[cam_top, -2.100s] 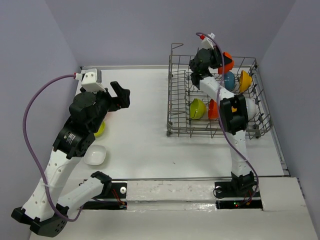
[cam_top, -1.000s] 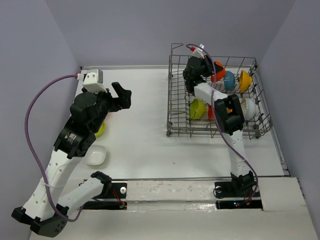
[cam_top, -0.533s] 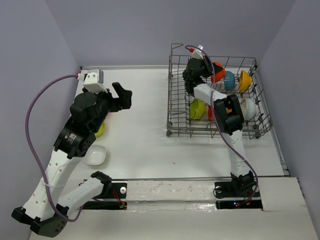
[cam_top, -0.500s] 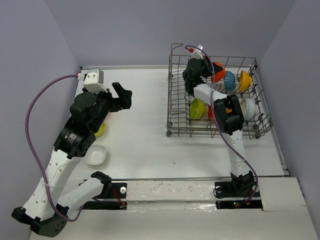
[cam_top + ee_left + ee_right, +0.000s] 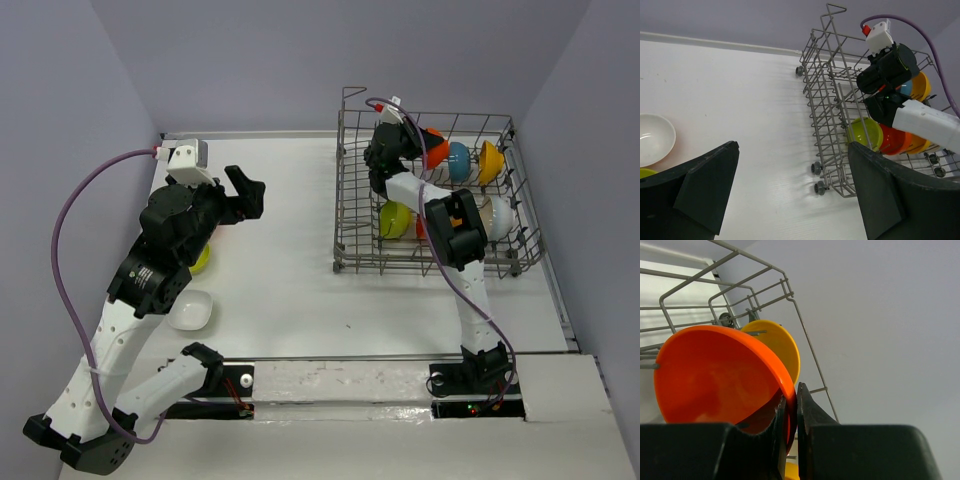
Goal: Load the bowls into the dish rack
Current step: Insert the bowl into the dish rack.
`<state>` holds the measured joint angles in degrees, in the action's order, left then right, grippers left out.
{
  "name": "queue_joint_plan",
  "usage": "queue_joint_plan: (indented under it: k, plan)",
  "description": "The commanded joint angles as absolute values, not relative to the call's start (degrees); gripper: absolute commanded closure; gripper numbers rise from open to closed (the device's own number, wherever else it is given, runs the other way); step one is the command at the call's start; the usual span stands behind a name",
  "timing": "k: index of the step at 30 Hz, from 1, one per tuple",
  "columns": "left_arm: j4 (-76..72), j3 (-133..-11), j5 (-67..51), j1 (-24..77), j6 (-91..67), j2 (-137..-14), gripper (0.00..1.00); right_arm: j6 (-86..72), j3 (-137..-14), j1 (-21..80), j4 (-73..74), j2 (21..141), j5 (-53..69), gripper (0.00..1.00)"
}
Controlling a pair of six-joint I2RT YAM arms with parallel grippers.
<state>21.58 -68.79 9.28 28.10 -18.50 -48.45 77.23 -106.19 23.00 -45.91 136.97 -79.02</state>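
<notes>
The red-orange bowl would settle in the rack (image 5: 341, 205), on edge among its wires, so it is now time for my right gripper to release it.
The grey wire dish rack (image 5: 341, 205) stands at the back right. My right gripper (image 5: 414, 141) hangs over its far side, shut on the rim of a red-orange bowl (image 5: 434, 146) (image 5: 715, 375); the right gripper (image 5: 791, 405) pinches that rim, with an orange-yellow bowl (image 5: 780, 346) behind it. A blue bowl (image 5: 459, 160), an orange-yellow bowl (image 5: 490, 160), a lime green bowl (image 5: 395, 217) and a white bowl (image 5: 500, 212) sit in the rack. My left gripper (image 5: 243, 193) (image 5: 793, 150) hovers open and empty over the table's left part.
On the table by the left arm lie a lime green bowl (image 5: 201, 259), partly hidden by the arm, and a white bowl (image 5: 190, 311) (image 5: 655, 139). The rack (image 5: 829, 100) rests on small wheels. Walls close in on the left, back and right.
My right gripper has lowered the red-orange bowl at the rack's far side, with little movement in the last half second. The left arm has stayed where it was.
</notes>
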Motion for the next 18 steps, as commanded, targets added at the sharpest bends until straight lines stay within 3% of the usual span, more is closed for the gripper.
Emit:
queue_joint_plan:
  k: [1,18]
  plan:
    - [18.54,-68.2,8.53,27.95,-18.11,-47.37,0.01,76.82,-105.64,23.47,-48.25,136.4,-78.22,0.98]
    - [18.72,-68.12,7.82,27.95,-18.19,-47.55,0.01,75.76,-109.95,23.47,-46.05,139.92,-79.1,0.86]
